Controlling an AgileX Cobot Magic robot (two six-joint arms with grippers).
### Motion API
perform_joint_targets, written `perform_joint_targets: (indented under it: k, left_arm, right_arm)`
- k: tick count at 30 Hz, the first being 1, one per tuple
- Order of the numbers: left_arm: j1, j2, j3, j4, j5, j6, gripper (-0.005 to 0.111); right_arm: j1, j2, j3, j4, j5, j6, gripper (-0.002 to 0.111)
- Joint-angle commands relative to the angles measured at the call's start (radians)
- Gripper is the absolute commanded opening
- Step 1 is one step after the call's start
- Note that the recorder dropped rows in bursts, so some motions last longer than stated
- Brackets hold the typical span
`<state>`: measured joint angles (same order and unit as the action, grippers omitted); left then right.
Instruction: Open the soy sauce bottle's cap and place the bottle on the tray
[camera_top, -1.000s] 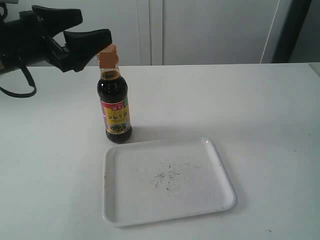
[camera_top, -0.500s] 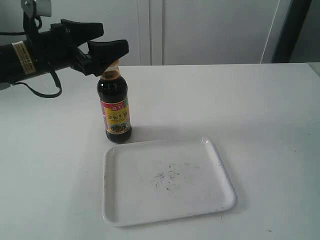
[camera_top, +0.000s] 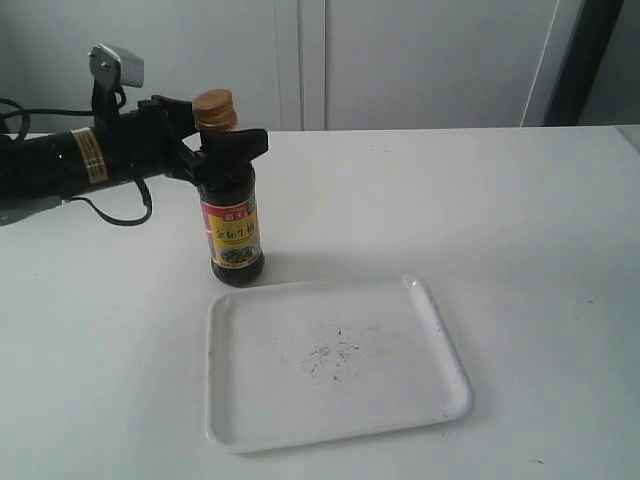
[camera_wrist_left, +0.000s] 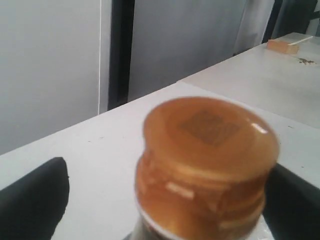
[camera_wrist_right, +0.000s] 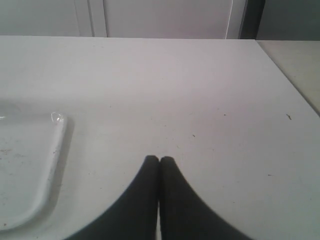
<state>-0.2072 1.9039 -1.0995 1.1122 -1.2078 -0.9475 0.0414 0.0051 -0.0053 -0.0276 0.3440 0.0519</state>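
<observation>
My left gripper should grab the soy sauce bottle next by its labeled body (camera_top: 232, 231), so that the bottle's cap stays free to be opened.
The soy sauce bottle (camera_top: 233, 225) stands upright on the white table just behind the tray's (camera_top: 440, 335) far left corner. Its copper-orange cap (camera_top: 214, 108) is closed. My left gripper (camera_top: 224, 143) reaches in from the left at neck height, just under the cap, with one finger on each side of the neck. In the left wrist view the cap (camera_wrist_left: 207, 160) fills the middle; the black fingers (camera_wrist_left: 35, 200) stand off it with table showing between, so the gripper is open. My right gripper (camera_wrist_right: 160, 160) is shut, empty, held back on the near side, out of the exterior view.
White cabinet doors rise behind the table (camera_top: 450, 200). A second table with a small wooden block (camera_wrist_left: 285, 46) shows in the left wrist view. The table's right edge (camera_wrist_right: 285, 90) runs well away from my right gripper.
My left arm has come forward and down. Its fingers were level with the cap and now straddle the neck under it. Bottle and tray have not moved.
</observation>
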Motion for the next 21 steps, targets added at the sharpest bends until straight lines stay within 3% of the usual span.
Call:
perform_joint_targets:
  k: [1,15,21]
  left_arm:
    - [-0.004,0.041,-0.007,-0.012,-0.013,0.027,0.105]
    - [-0.004,0.166,-0.007,-0.034,-0.013,0.092,0.105]
    - [-0.004,0.190,-0.007,-0.033,-0.013,0.111,0.098]
  right_arm:
    - [-0.002,-0.005,0.005,-0.002,-0.003,-0.002,0.000]
    - [-0.002,-0.005,0.005,-0.002,-0.003,-0.002,0.000]
    - [-0.002,-0.005,0.005,-0.002,-0.003,-0.002,0.000]
